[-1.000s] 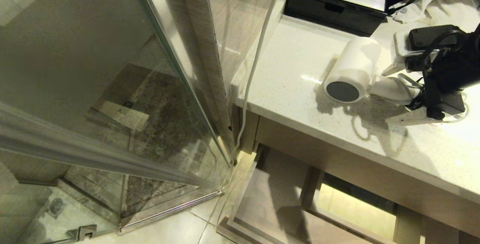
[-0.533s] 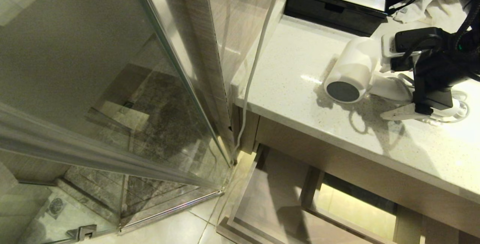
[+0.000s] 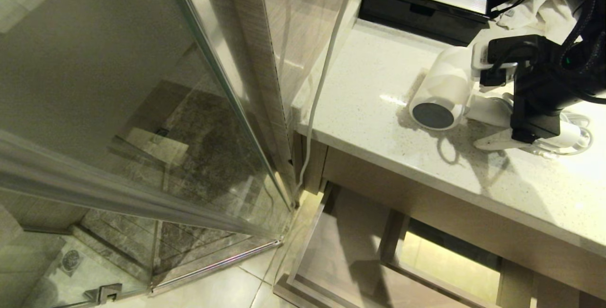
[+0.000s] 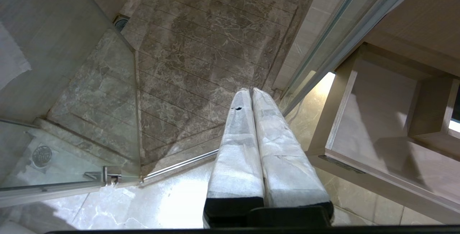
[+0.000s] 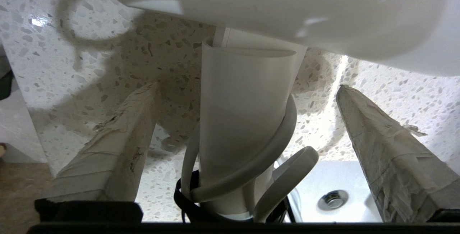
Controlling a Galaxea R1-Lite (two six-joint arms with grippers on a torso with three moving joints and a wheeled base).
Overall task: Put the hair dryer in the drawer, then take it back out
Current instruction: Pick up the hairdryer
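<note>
Both wrapped fingers of my right gripper are down beside the white handle [image 3: 489, 110] [image 5: 246, 100], above the speckled counter. My right gripper needs to close on the handle now.
The white hair dryer [image 3: 445, 88] lies on the speckled counter [image 3: 369, 90], its dark grey round end facing the counter's front edge. My right gripper [image 3: 490, 107] stands open over its handle, one wrapped finger on each side. In the right wrist view the handle [image 5: 244, 104], with the white cord [image 5: 284, 129] coiled on it and a black tie [image 5: 183, 198], lies between the right gripper's [image 5: 248, 86] fingers with gaps on both sides. The drawer [image 3: 307, 246] is pulled open below the counter and holds nothing I can see. My left gripper [image 4: 251, 92] hangs shut over the floor beside the drawer [image 4: 373, 119].
A glass shower door [image 3: 142, 109] fills the left. A white cable [image 3: 322, 76] hangs down past the counter's left end. A black box [image 3: 421, 12] and a white towel [image 3: 544, 5] sit at the back. The sink's drain [image 5: 332, 200] lies just past the dryer's handle.
My right gripper has moved left along the handle toward the dryer's barrel, still open. The dryer, the drawer and the left arm have not moved.
</note>
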